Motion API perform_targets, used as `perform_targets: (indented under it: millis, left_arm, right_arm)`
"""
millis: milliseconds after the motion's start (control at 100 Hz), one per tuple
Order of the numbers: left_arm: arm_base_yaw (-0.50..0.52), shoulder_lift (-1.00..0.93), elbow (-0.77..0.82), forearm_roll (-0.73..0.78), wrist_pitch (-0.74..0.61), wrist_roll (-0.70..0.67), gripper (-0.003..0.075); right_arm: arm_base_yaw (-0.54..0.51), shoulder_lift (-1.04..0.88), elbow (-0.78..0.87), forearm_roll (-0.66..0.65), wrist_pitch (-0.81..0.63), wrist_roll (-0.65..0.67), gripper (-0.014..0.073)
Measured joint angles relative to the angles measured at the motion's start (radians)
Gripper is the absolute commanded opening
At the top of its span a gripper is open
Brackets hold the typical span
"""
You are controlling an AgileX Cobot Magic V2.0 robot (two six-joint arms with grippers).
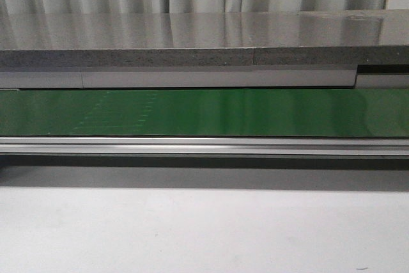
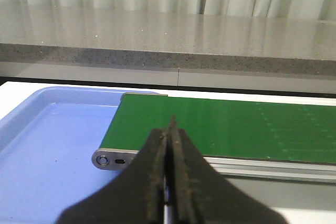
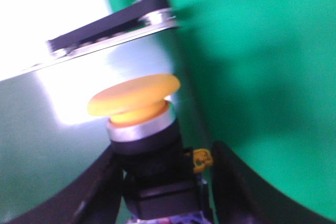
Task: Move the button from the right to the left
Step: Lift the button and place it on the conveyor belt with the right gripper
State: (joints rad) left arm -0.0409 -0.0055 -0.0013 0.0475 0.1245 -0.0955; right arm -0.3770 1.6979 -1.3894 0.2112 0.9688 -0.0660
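My right gripper keeps holding the button now: in the right wrist view the button's black body (image 3: pixel 164 184) hangs over the end of the green belt, short of its surface. I should lower the button about 5 cm and move it about 5 cm farther in over the belt first, then let go.
The button (image 3: pixel 134 95) has a round yellow-orange cap, a silver collar and a black boxy body. It stands between the black fingers of my right gripper (image 3: pixel 165 153), which is shut on its body. Behind it lie the green belt (image 3: pixel 252 51) and the belt's metal end. That view is blurred. In the left wrist view my left gripper (image 2: pixel 169 129) is shut with nothing in it, hanging before the left end of the green belt (image 2: pixel 236 124). The front view shows the belt (image 1: pixel 204 112) bare, with no gripper and no button in sight.
A blue tray (image 2: pixel 47 140) sits just past the belt's left end. A grey stone counter (image 1: pixel 192 36) runs behind the belt, with curtains beyond it. The belt's metal rail (image 1: pixel 204 145) fronts a white table (image 1: pixel 204 228).
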Motion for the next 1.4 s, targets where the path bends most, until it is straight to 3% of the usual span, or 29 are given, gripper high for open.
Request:
perform_targets:
  millis: [350, 420, 610, 960, 1030, 1100, 1310, 1370, 1400]
  left_arm:
    - [0.000, 0.000, 0.000, 0.000, 0.000, 0.000, -0.0020]
    - [0.000, 0.000, 0.000, 0.000, 0.000, 0.000, -0.0020]
    - [0.000, 0.000, 0.000, 0.000, 0.000, 0.000, -0.0020]
    - [0.000, 0.000, 0.000, 0.000, 0.000, 0.000, -0.0020]
    - [0.000, 0.000, 0.000, 0.000, 0.000, 0.000, -0.0020]
    - [0.000, 0.000, 0.000, 0.000, 0.000, 0.000, -0.0020]
    - [0.000, 0.000, 0.000, 0.000, 0.000, 0.000, -0.0020]
    - [0.000, 0.000, 0.000, 0.000, 0.000, 0.000, -0.0020]
    - [0.000, 0.000, 0.000, 0.000, 0.000, 0.000, -0.0020]
  right_arm:
    - [0.115, 0.072, 0.028, 0.012, -0.009, 0.049, 0.0160]
    - [0.121, 0.097, 0.028, 0.011, -0.008, 0.050, 0.0226]
    - [0.126, 0.110, 0.031, 0.011, -0.010, 0.053, 0.0594]
    - [0.194, 0.014, 0.031, 0.005, -0.007, -0.025, 0.0612]
    - [0.217, -0.023, 0.036, -0.008, -0.002, -0.059, 0.0577]
    - [0.242, -0.065, 0.051, -0.027, -0.002, -0.076, 0.0482]
    - [0.297, -0.196, 0.146, -0.057, -0.034, -0.082, 0.0037]
    - [0.306, -0.240, 0.190, -0.059, -0.056, -0.085, -0.0063]
    - [0.308, -0.262, 0.212, -0.061, -0.076, -0.085, -0.0067]
